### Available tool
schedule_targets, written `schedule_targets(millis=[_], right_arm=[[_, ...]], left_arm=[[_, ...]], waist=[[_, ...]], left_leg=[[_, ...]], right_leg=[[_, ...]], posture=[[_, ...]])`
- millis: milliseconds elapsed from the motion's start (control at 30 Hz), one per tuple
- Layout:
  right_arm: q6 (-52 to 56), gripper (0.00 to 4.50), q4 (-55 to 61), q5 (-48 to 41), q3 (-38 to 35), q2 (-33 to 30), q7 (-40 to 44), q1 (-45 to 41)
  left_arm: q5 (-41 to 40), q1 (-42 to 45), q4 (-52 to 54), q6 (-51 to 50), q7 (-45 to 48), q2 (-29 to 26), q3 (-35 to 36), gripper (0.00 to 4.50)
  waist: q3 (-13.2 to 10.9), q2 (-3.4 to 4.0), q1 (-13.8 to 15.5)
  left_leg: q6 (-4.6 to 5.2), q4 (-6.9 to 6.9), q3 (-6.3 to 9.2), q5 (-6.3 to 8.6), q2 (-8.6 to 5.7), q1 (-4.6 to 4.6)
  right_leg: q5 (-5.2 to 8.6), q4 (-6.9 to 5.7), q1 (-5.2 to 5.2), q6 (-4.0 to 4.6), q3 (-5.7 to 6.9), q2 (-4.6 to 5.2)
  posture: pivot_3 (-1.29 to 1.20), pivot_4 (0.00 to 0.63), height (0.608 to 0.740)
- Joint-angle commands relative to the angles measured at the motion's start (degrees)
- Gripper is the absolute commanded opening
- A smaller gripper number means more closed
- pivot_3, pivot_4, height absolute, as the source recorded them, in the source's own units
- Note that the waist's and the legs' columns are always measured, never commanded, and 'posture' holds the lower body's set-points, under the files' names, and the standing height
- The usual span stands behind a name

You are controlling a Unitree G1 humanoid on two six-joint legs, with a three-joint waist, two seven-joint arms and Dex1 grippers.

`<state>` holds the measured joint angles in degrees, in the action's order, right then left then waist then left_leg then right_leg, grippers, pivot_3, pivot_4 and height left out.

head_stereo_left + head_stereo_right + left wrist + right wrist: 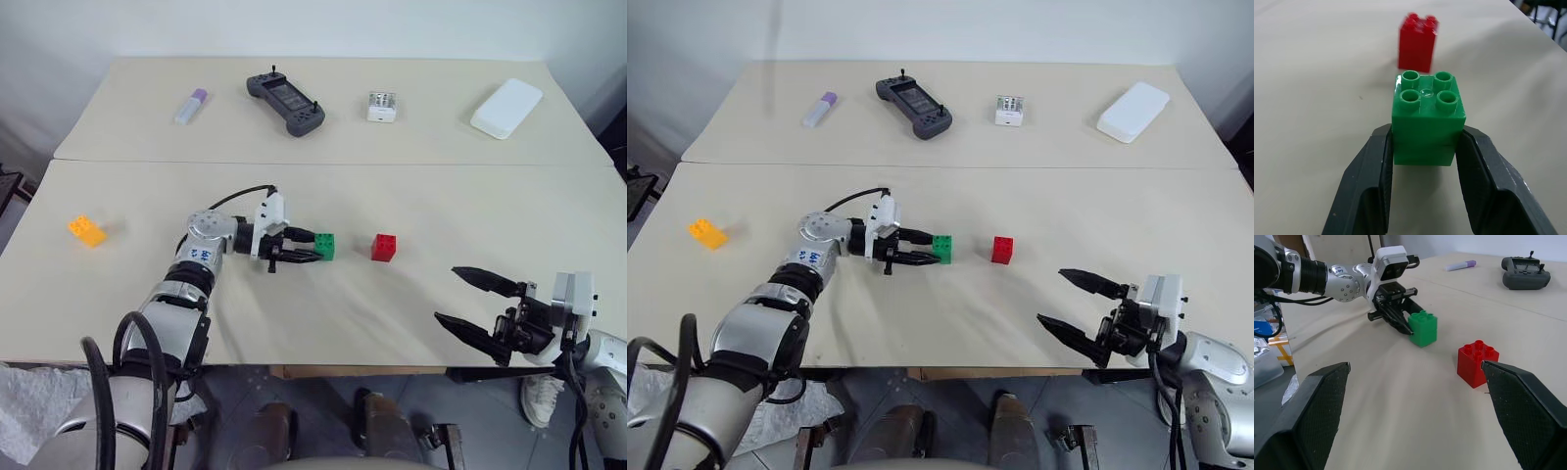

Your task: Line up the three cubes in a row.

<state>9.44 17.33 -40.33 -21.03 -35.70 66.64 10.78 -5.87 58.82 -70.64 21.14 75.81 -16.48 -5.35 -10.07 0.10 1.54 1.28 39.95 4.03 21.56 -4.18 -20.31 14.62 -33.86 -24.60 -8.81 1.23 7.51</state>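
Note:
The green cube's lower edge is on the tabletop, in line with the red cube. My left gripper should open now, since the green cube would stay standing.
On the table's middle stands the green cube, studs up, with my left gripper shut on its lower half; in the left wrist view a black finger presses each side of it. The red cube stands a short gap to its right, in line with it. The orange-yellow cube lies far off at the table's left side. My right gripper hangs open near the front edge at the right, fingers spread wide, holding nothing, pointing towards the red cube.
Along the far table lie a purple-capped tube, a dark game controller, a small white box with a grey top and a flat white case. A seam divides the two tabletops.

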Motion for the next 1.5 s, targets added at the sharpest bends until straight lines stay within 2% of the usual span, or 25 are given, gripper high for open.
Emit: schedule_targets(millis=[33, 233, 500, 533, 567, 667, 733, 833, 967, 1033, 1100, 1233, 1300, 1500], right_arm=[[-1.09, 4.5, 2.76, -0.76, -0.69, 0.41, -0.44, 1.16], [-0.98, 4.5, 3.88, -1.32, -0.91, 0.25, -1.02, 2.49], [-0.65, 4.5, 4.69, -1.58, 0.09, 0.59, -1.55, 2.89], [-0.56, 4.5, 4.64, -1.63, 0.49, 0.56, -1.5, 2.56], [-0.46, 4.5, 4.51, -1.7, 0.99, 0.54, -1.46, 1.99], [0.19, 4.5, 4.01, -1.97, 2.85, 0.2, -0.93, -0.29], [2.19, 4.5, 3.77, -2.95, 4.69, 0.75, -3.01, -4.96], [3.41, 4.5, 2.48, -2.96, 8.39, 1.91, -3.1, -11.87], [1.58, 4.5, -1.33, -0.78, 11.84, 3.42, -1.06, -18.0], [1.25, 4.5, -3.68, 0.15, 14.3, 4.15, 0.61, -21.44], [1.21, 4.5, -5.34, 0.65, 15.62, 4.38, 2.04, -23.33], [-0.53, 4.5, -9.31, 3.66, 18.96, 5.11, 4.87, -27.62], [-0.86, 4.5, -10.65, 4.65, 19.8, 5.66, 4.84, -29.45], [-0.78, 4.5, -11.27, 5.05, 20.93, 6.07, 6.51, -30.74]], left_arm=[[1.26, 1.56, -0.71, 1.15, -0.29, 0.25, 1.06, 1.55], [3.38, 2.88, -2.22, 0.86, -1.69, 0.36, 1.45, 1.55], [2.13, 2.79, -1.42, 0.82, 1.34, -0.42, 4.25, 4.06], [1.75, 2.54, -1.05, 0.78, 2.2, -0.85, 4.77, 4.35], [1.54, 2.01, -0.51, 1.38, 3.03, -1.62, 5.18, 4.45], [0.7, -0.47, 1.99, 3.51, 5.93, -4.38, 6.47, 4.45], [-1.19, -4.58, 7.28, 2.55, 7.11, -7.17, 7.87, 4.45], [-9.36, -16.31, 25.75, -4.25, 4.07, -10.04, 13.7, 4.45], [-15.44, -33.65, 49.36, -13.1, -6.69, -11.57, 20.3, 4.45], [-18.53, -45.87, 60.3, -16.64, -14.76, -10.74, 27.09, 4.45], [-20.22, -52.99, 66.98, -18.45, -20.6, -9.69, 30.85, 4.45], [-18.42, -67.51, 71.36, -12.95, -31.41, -5.6, 40.71, 4.45], [-20.99, -73.95, 73.59, -11.9, -35.31, -2.3, 45.6, 4.45], [-27.5, -81.76, 74.95, -10.62, -42.21, 3.29, 52.71, 4.45]], waist=[[0.0, -0.01, -0.02], [0.0, -0.01, -0.02], [0.0, -0.01, -0.03], [0.0, -0.01, -0.05], [0.0, 0.0, -0.07], [0.0, 0.0, -0.49], [0.0, 0.0, -0.92], [0.0, 0.0, -1.97], [0.0, 0.0, -1.5], [0.0, 0.0, -1.62], [0.01, 0.02, -1.65], [0.0, 0.01, -0.82], [0.0, 0.0, -0.83], [0.01, -0.04, 0.31]], left_leg=[[0.0, 0.0, 0.0, 0.0, 0.0, -0.01], [0.0, 0.02, -0.01, 0.0, 0.0, 0.0], [0.0, 0.02, -0.01, 0.0, 0.0, 0.0], [0.0, 0.03, -0.01, 0.0, 0.0, 0.0], [0.0, 0.03, -0.01, 0.0, 0.0, 0.0], [0.0, 0.02, -0.04, 0.0, 0.03, 0.01], [-0.01, 0.01, -0.03, 0.0, 0.08, 0.04], [-0.03, 0.01, -0.02, 0.0, 0.35, 0.06], [-0.09, 0.02, 0.12, 0.03, 0.43, 0.01], [-0.08, 0.01, 0.22, 0.04, 0.35, 0.0], [-0.02, -0.01, 0.19, 0.08, 0.31, 0.04], [-0.03, 0.04, 0.24, 0.12, 0.31, 0.1], [-0.06, 0.02, 0.2, 0.14, 0.31, 0.17], [-0.08, 0.03, 0.25, 0.15, 0.32, 0.16]], right_leg=[[0.0, 0.0, -0.01, 0.0, 0.0, 0.0], [0.0, -0.02, 0.0, 0.0, 0.0, -0.01], [0.0, -0.03, 0.0, 0.0, 0.0, 0.0], [0.0, -0.03, 0.0, 0.0, 0.0, 0.0], [0.0, -0.04, 0.0, 0.0, 0.0, -0.01], [0.0, -0.04, -0.02, 0.0, -0.02, -0.02], [0.0, -0.07, -0.04, 0.0, -0.02, -0.04], [0.0, -0.12, -0.09, 0.0, -0.13, -0.01], [0.03, -0.14, -0.17, 0.07, -0.13, -0.02], [0.04, -0.14, -0.15, 0.1, -0.14, 0.03], [0.04, -0.12, -0.15, 0.1, -0.24, 0.06], [0.04, -0.01, -0.01, 0.11, -0.18, 0.02], [0.05, 0.0, 0.01, 0.12, -0.2, 0.02], [0.08, 0.15, 0.04, 0.18, -0.14, 0.05]], posture=[[0.0, 0.15, 0.74], [0.0, 0.15, 0.74], [0.0, 0.15, 0.74], [0.0, 0.15, 0.74], [0.0, 0.15, 0.74], [0.0, 0.15, 0.74], [0.0, 0.15, 0.74], [0.0, 0.15, 0.74], [0.0, 0.15, 0.74], [0.0, 0.15, 0.74], [0.0, 0.15, 0.74], [0.0, 0.15, 0.74], [0.0, 0.15, 0.74], [0.0, 0.15, 0.74]])
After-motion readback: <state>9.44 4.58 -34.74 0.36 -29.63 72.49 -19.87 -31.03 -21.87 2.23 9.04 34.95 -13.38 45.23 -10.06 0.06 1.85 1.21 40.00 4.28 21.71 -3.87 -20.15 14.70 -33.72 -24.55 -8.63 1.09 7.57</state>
